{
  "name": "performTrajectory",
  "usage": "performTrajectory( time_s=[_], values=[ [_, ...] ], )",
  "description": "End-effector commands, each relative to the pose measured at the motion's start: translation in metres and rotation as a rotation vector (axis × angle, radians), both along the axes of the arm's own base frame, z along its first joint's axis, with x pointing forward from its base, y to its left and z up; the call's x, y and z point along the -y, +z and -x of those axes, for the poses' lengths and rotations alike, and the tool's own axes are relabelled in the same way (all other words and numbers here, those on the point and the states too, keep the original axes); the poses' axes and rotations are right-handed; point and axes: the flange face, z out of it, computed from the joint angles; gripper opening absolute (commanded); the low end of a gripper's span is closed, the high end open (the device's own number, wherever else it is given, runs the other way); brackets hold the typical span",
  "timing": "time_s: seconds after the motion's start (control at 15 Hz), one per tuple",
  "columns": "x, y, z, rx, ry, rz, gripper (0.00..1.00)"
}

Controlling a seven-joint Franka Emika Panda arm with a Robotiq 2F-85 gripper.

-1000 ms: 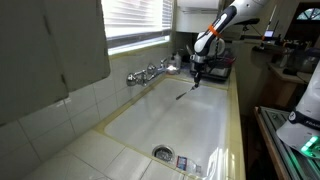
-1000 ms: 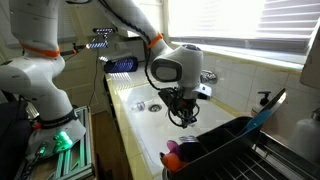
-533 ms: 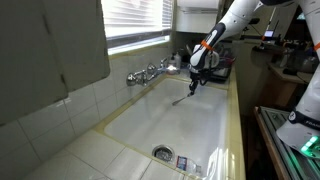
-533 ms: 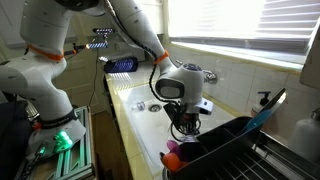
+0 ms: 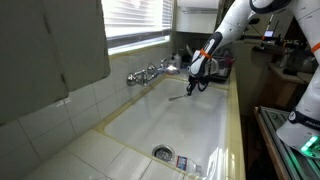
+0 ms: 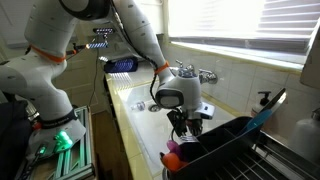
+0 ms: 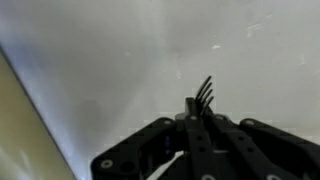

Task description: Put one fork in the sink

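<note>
My gripper should open now, because the flat bottom of the sink is just below the fork and the fork would end up on the sink's bottom.
My gripper (image 7: pixel 198 122) is shut on the fork (image 7: pixel 204 91), whose dark tines stick out past the fingertips in the wrist view. In an exterior view the gripper (image 5: pixel 196 84) hangs over the far end of the cream-white sink (image 5: pixel 170 125), and the thin dark fork (image 5: pixel 181 96) slants down from it just above the basin floor. In the opposite exterior view the gripper (image 6: pixel 184 126) is low inside the sink (image 6: pixel 130 100) beside the dark tray; the fork is hidden there.
A chrome tap (image 5: pixel 150 72) sticks out from the tiled wall over the basin. The round drain (image 5: pixel 162 153) lies at the near end. A dark dish tray (image 6: pixel 232 148) with utensils stands past the sink's end. The yellowish tiled rim (image 5: pixel 236 120) borders the basin.
The gripper has tilted and sunk a little lower into the sink's end by the dark tray, still holding the fork.
</note>
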Motion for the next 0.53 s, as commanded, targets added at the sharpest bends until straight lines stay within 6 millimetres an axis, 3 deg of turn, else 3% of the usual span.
performTrajectory(
  time_s=[0.0, 0.13, 0.2, 0.27, 0.47],
  values=[
    [0.005, -0.009, -0.002, -0.010, -0.021, 0.024, 0.01],
    [0.004, -0.004, -0.004, -0.018, -0.019, 0.024, 0.05],
    [0.004, 0.000, -0.006, -0.016, -0.018, 0.029, 0.30],
    [0.005, 0.003, -0.008, -0.014, -0.017, 0.034, 0.31],
    [0.009, 0.010, -0.012, -0.008, -0.017, 0.053, 0.51]
  ],
)
